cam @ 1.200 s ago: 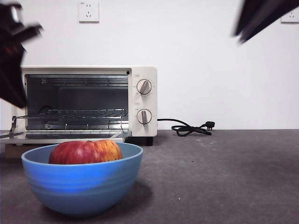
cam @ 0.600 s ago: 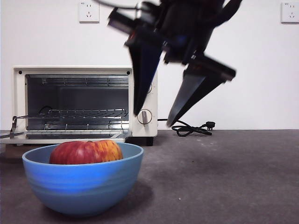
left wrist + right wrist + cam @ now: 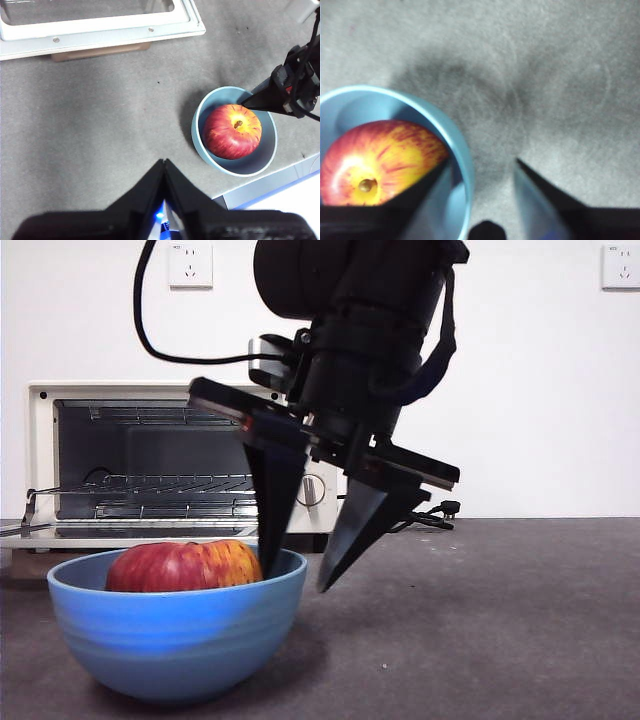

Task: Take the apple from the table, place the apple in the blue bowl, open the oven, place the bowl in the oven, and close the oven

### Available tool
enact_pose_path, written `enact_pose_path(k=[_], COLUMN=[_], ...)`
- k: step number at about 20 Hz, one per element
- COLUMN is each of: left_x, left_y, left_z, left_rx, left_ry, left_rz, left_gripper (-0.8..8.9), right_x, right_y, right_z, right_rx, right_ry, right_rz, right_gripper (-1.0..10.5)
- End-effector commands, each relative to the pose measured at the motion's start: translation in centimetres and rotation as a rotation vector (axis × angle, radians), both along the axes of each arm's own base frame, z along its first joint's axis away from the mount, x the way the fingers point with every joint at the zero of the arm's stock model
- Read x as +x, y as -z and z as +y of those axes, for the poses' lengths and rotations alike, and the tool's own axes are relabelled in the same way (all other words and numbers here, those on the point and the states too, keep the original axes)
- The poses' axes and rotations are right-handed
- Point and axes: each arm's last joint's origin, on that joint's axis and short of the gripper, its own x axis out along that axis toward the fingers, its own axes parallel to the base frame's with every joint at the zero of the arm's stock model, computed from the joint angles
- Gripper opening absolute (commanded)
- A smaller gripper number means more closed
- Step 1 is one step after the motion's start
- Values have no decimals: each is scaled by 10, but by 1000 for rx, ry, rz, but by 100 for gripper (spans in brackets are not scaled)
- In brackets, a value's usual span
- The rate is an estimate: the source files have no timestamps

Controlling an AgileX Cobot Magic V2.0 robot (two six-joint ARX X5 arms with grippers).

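Observation:
My right gripper is about to pick up the blue bowl by its rim point(image 3: 290, 572), so that the bowl point(image 3: 175, 640) with the apple can go into the open oven.
The red and yellow apple point(image 3: 185, 565) point(image 3: 232, 131) point(image 3: 375, 160) lies in the blue bowl point(image 3: 175, 640) point(image 3: 200, 145) point(image 3: 456, 145) near the table's front. My right gripper point(image 3: 295, 582) point(image 3: 482, 162) is open and straddles the bowl's right rim, one jaw inside beside the apple and the other outside. Behind the bowl stands the cream oven point(image 3: 150, 390), its door point(image 3: 130, 532) point(image 3: 100, 25) folded down flat. My left gripper point(image 3: 164, 162) is shut on nothing, high above the table point(image 3: 100, 115) to one side of the bowl.
A wire rack point(image 3: 150, 483) sits inside the oven. The black cord and plug point(image 3: 420, 515) lie on the table to the oven's right. Wall sockets point(image 3: 190, 265) are on the white wall behind. The table's front edge point(image 3: 270, 185) runs close to the bowl.
The right arm swept in from the upper right and came down, open, over the bowl's right rim. The dark arm at the left edge has gone from the front view.

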Motion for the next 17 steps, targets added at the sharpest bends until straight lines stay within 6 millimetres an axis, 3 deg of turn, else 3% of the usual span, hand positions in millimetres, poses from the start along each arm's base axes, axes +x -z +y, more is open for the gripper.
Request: enact_pose_path(k=[1, 10, 12, 17], left_x=[0, 0, 0, -1], left_y=[3, 3, 3, 3], left_z=[0, 0, 0, -1], left_rx=[6, 9, 8, -13], left_ry=[15, 19, 19, 35], left_rz=[3, 2, 2, 9], left_gripper=[-5, -5, -5, -5], right_x=[-2, -1, 0, 14], right_y=[2, -5, -22, -89], right_z=[4, 7, 11, 27], right_rx=[-4, -14, -29, 35], right_ry=[-15, -8, -10, -10], right_rz=[-10, -46, -59, -207], right_gripper=[51, -7, -7, -8])
